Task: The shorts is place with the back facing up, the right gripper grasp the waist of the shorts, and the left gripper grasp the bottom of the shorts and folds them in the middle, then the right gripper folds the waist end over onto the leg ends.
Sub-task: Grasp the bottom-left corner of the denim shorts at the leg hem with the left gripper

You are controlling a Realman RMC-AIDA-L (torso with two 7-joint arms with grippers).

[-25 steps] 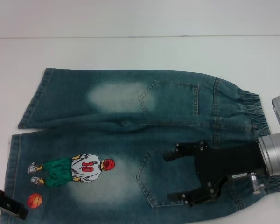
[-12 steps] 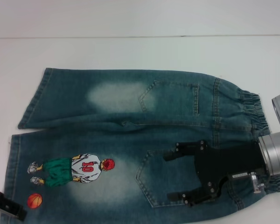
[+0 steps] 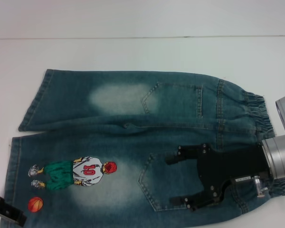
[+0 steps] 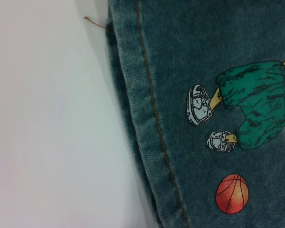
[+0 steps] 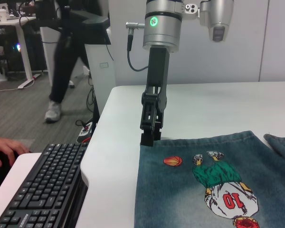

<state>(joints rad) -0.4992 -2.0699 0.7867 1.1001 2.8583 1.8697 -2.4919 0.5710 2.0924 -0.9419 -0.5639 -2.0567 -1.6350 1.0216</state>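
My left gripper's fingertips stand at the near leg's hem (image 3: 9,194), beside the basketball patch, so it is now time to close on the hem.
The shorts (image 3: 133,123) lie flat on the white table (image 3: 133,52), back up. The elastic waist (image 3: 256,114) is at the right and the bottom of the shorts (image 3: 32,102) at the left. The player patch (image 3: 80,172) is on the near leg. My right gripper (image 3: 175,179) hovers open over the near back pocket, just inside the waistband, with nothing between its fingers. My left gripper (image 3: 4,212) stands at the near leg's hem corner, and the right wrist view shows the left gripper (image 5: 149,135) pointing down at that hem. The left wrist view shows the stitched hem (image 4: 154,109) and no fingers.
Beyond the table's left edge, the right wrist view shows a black keyboard (image 5: 38,190) on a lower desk, a person's hand (image 5: 4,149) beside it, and someone standing (image 5: 61,61) farther back. Bare white table surrounds the shorts.
The left gripper has slid a little toward the near edge of the table at the hem corner. The right gripper and the shorts have hardly moved.
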